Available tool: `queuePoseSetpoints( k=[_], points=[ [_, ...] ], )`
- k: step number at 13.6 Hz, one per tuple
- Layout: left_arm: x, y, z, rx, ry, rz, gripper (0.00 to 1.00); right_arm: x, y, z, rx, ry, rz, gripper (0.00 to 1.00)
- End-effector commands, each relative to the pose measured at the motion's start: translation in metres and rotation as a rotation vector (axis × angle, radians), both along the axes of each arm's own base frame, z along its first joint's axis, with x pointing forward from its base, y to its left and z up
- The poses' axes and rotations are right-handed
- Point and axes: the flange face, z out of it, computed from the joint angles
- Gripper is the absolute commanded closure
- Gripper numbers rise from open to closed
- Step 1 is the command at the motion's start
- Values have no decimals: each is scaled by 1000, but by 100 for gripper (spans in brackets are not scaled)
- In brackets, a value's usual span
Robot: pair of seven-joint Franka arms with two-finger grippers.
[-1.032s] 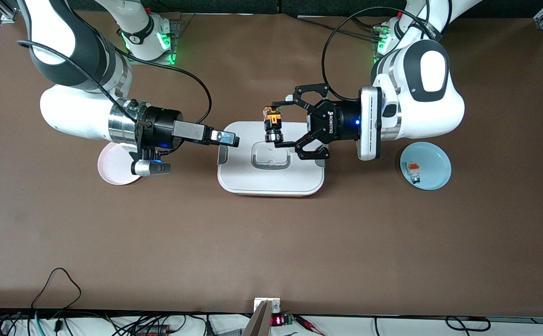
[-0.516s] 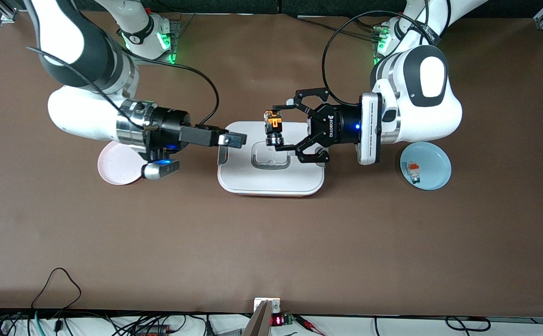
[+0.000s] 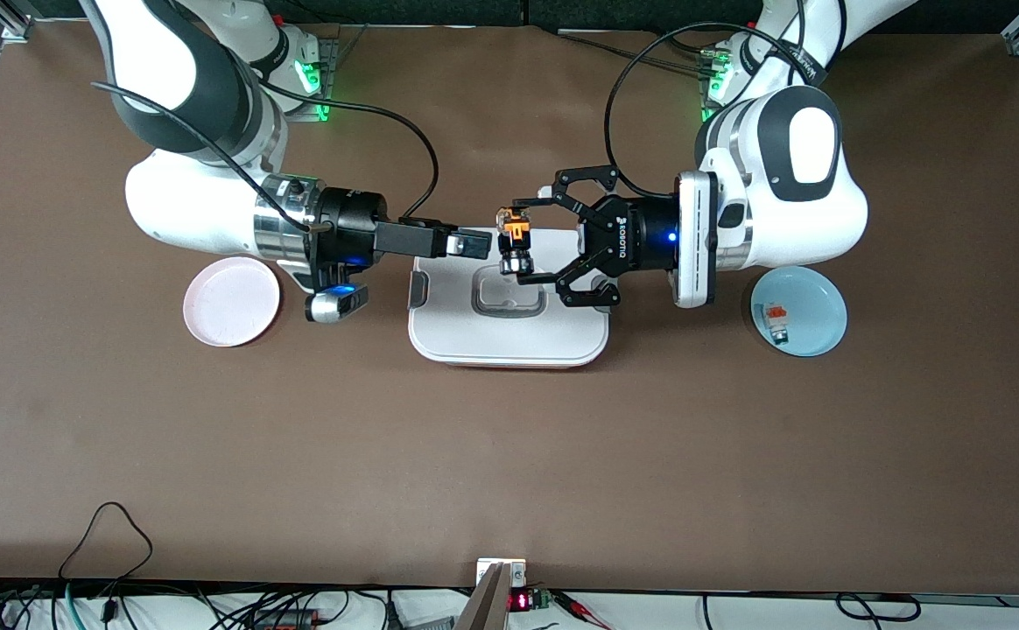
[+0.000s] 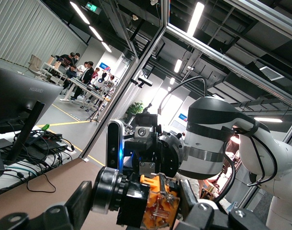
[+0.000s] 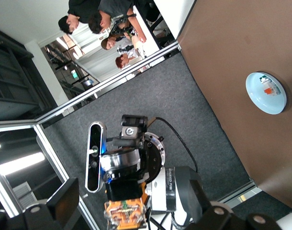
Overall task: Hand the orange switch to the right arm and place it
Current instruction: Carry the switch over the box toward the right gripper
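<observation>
I will next grab the orange switch by its black body (image 3: 516, 241) with my right gripper, to carry it over to the pink plate (image 3: 230, 301).
The orange switch (image 3: 510, 231), a black body with an orange block and a silvery ring, hangs over the white lidded box (image 3: 509, 337). My left gripper (image 3: 518, 243), the black linkage claw, is shut on it. In the left wrist view the switch (image 4: 151, 203) sits clamped between the claw's fingers (image 4: 84, 203). My right gripper (image 3: 474, 243) is level with the switch and open, its narrow black tips just short of it. In the right wrist view the switch (image 5: 127, 208) shows straight ahead in the gap between the open fingers (image 5: 64, 203).
A pink plate (image 3: 231, 302) lies toward the right arm's end of the table. A light blue plate (image 3: 816, 293) toward the left arm's end holds a white-bodied part with an orange top (image 3: 776, 319). Cables lie along the table edge nearest the front camera.
My right arm has moved toward the switch, off the pink plate, until its open fingertips are almost at it. My left gripper has kept its hold and barely shifted.
</observation>
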Motion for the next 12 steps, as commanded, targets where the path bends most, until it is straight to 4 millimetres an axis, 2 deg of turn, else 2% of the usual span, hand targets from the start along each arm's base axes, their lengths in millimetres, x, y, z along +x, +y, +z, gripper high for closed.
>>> queuePoseSetpoints(
  k=[1,7,8,9,12],
  points=[
    [3,1,5,-41,-23,6,100,-6,21,9,13,8,-15,0],
    [3,1,6,-41,-24,7,100,0,18,19,0,-28,-67,1],
    [3,1,7,-41,-26,6,100,-6,28,22,0,-32,-53,5],
    [3,1,7,-41,-26,6,100,-6,29,25,2,-39,-59,9],
    [3,2,7,-41,-26,7,100,-7,30,27,-1,-43,-67,11]
  ],
)
